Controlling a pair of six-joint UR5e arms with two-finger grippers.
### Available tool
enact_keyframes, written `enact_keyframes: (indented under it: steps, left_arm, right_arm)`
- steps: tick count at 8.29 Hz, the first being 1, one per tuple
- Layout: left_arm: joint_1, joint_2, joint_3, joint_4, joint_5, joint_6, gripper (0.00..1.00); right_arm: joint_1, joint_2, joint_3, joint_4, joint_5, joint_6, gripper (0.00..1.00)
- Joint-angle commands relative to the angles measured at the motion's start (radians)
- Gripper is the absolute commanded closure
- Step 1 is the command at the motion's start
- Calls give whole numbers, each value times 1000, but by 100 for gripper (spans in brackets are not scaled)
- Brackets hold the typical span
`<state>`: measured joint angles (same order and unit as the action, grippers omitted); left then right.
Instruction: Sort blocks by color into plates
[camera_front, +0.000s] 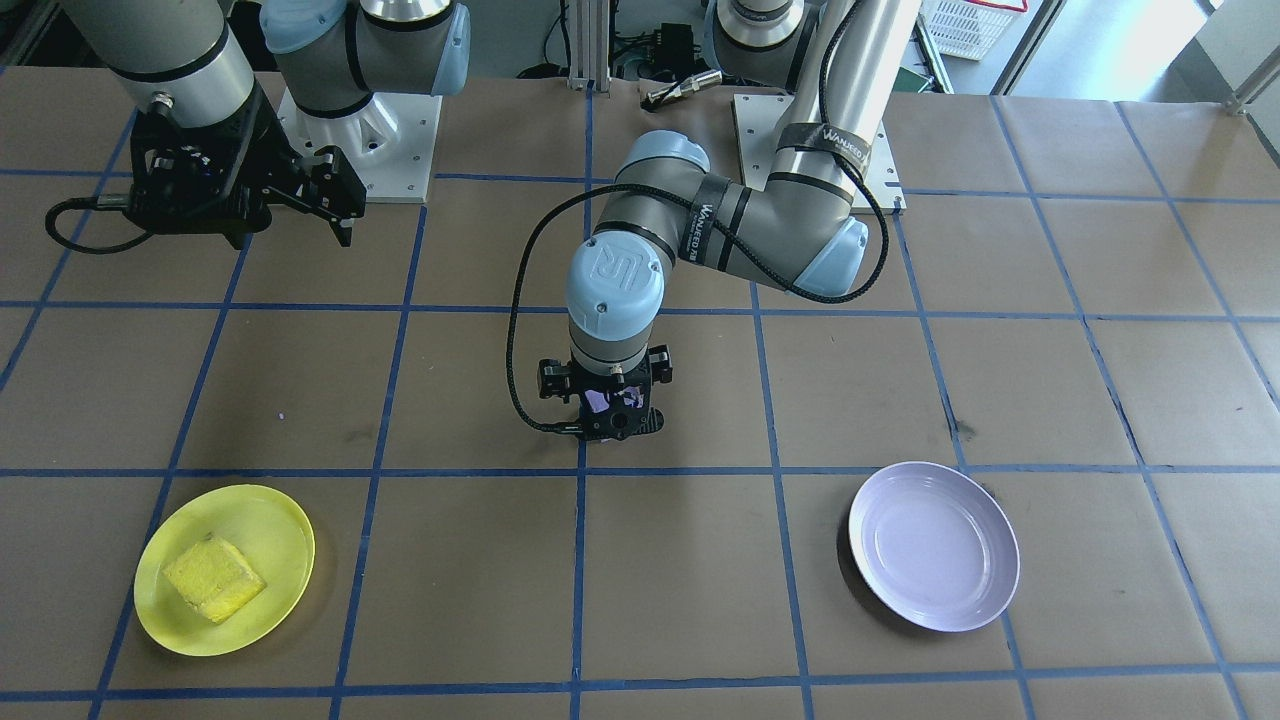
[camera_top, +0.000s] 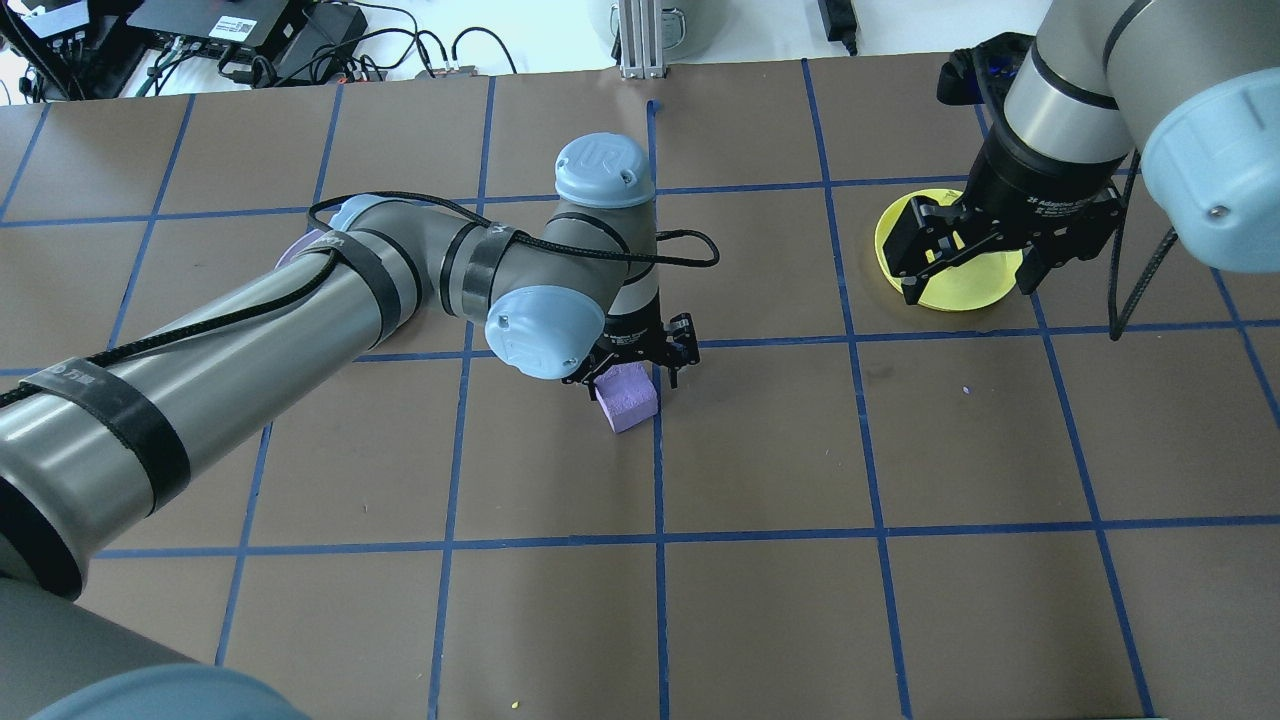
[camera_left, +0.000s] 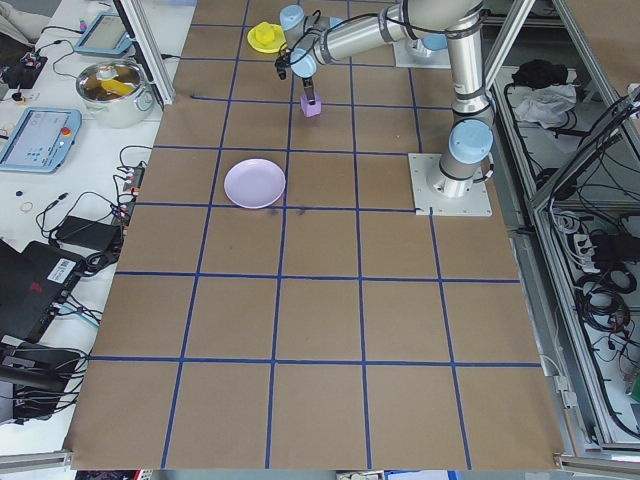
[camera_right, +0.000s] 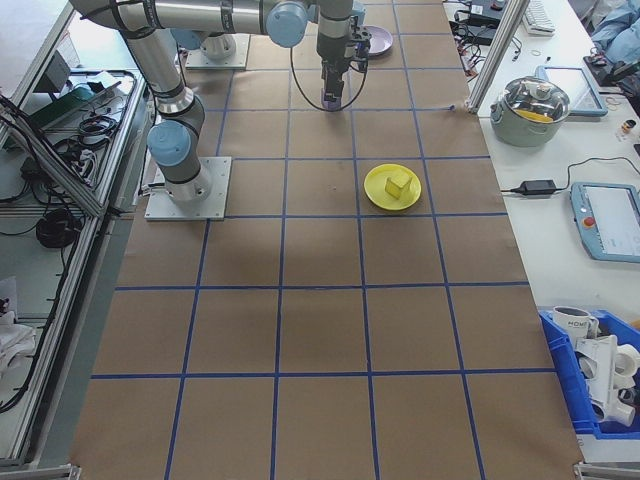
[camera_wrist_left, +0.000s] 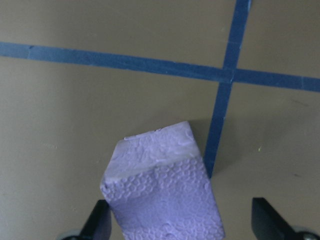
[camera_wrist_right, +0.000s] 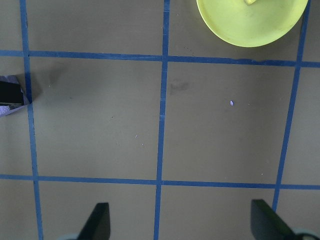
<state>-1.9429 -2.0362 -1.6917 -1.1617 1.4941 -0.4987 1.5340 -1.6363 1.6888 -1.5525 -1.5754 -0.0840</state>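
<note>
I will sort the light purple block into the lavender plate (camera_front: 933, 545), so next I will grab it by its opposite sides with my left gripper.
The light purple block (camera_top: 628, 396) sits on the brown table near a blue tape crossing, turned askew. My left gripper (camera_top: 640, 362) is low over it and open. In the left wrist view the block (camera_wrist_left: 162, 195) lies between the fingers, close to the left finger (camera_wrist_left: 98, 221) and well clear of the other. The yellow block (camera_front: 213, 578) lies in the yellow plate (camera_front: 290, 520). The lavender plate (camera_front: 933, 545) holds nothing. My right gripper (camera_top: 968, 262) hangs open and holds nothing, above the table behind the yellow plate (camera_top: 960, 290).
Both arm bases (camera_front: 372, 150) are bolted at the robot's side of the table. A metal tool (camera_front: 683, 88) lies between them. A cable loop (camera_front: 520, 330) hangs off the left wrist. A pot (camera_left: 115, 85) and tablets sit on a bench beyond the table's edge.
</note>
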Motion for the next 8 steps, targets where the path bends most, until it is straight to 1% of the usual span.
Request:
enact_keyframes:
  steps: [1,2,3,5,6,7,8]
  left_arm:
    - [7,-35,0,40,-1,19,35]
    - [13,-36,-2,40,-8,20,97]
    - [13,-38,0,33,-9,20,100]
    - [18,-9,13,21,0,23,100]
    - [37,26,17,-77,9,25,100]
    - [76,77,29,-117,87,123,100]
    - [140,118,50,-134,95,222,100]
  right_arm:
    - [1,0,0,2,0,1,0]
    - [2,1,0,0,2,0,0]
    - [2,1,0,-1,3,0,0]
    - [1,3,0,-3,2,0,0]
    - [2,3,0,-6,2,0,0]
    - [2,4,0,-6,2,0,0]
    - [2,4,0,-6,3,0,0]
